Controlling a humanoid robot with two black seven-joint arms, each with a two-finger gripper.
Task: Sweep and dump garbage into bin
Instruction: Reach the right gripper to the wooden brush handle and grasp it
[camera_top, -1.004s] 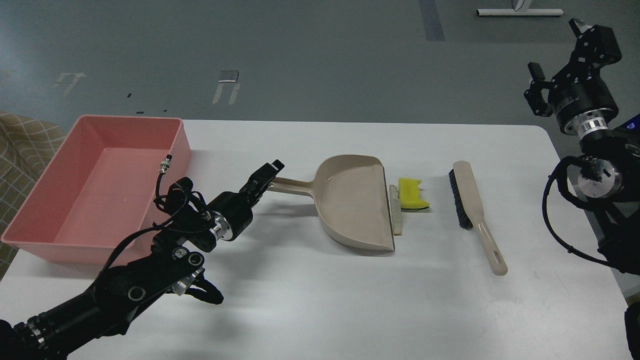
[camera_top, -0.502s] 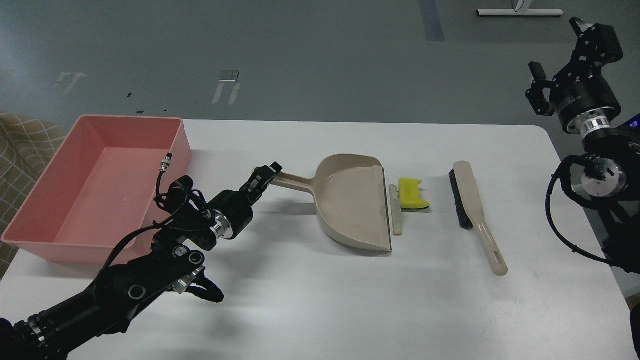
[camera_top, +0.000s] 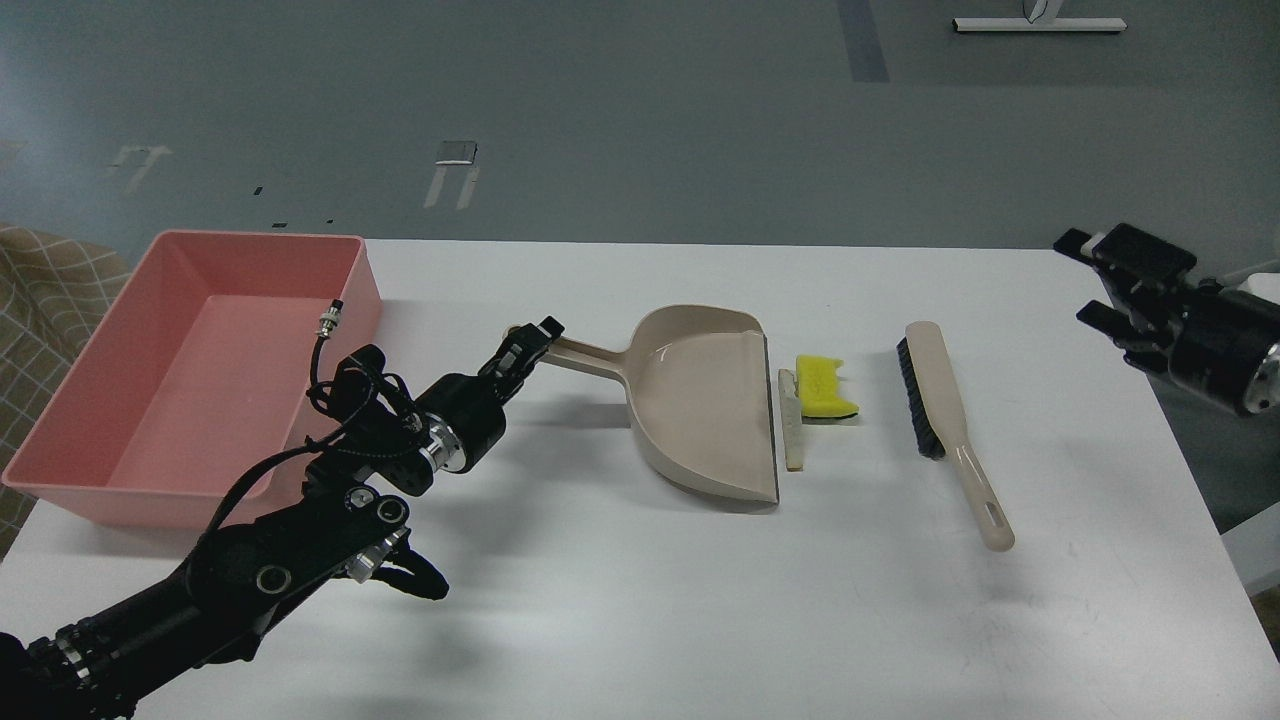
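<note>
My right gripper should grab the brush by its handle (camera_top: 982, 499) next, to sweep the yellow sponge piece and the beige piece of garbage into the dustpan (camera_top: 700, 400).
The garbage lies mid-table: a yellow sponge piece (camera_top: 825, 387) and a thin beige strip (camera_top: 791, 420), right in front of the dustpan's (camera_top: 700, 400) open lip. The beige brush (camera_top: 945, 400) with black bristles lies flat to their right. My left gripper (camera_top: 528, 345) is closed around the end of the dustpan's handle, and the pan rests on the table. My right gripper (camera_top: 1092, 278) is open and empty above the table's right edge, well right of the brush. The pink bin (camera_top: 70, 400) stands at the far left and holds nothing.
The white table (camera_top: 650, 600) ends beneath my right gripper's fingers. My left forearm and its cables lie along the bin's near right corner. A checked cloth (camera_top: 40, 290) shows beyond the bin at the left edge.
My right arm has swung down from the upper right to well above the table at the right edge. My left gripper has closed on the dustpan handle, and the pan has shifted slightly left.
</note>
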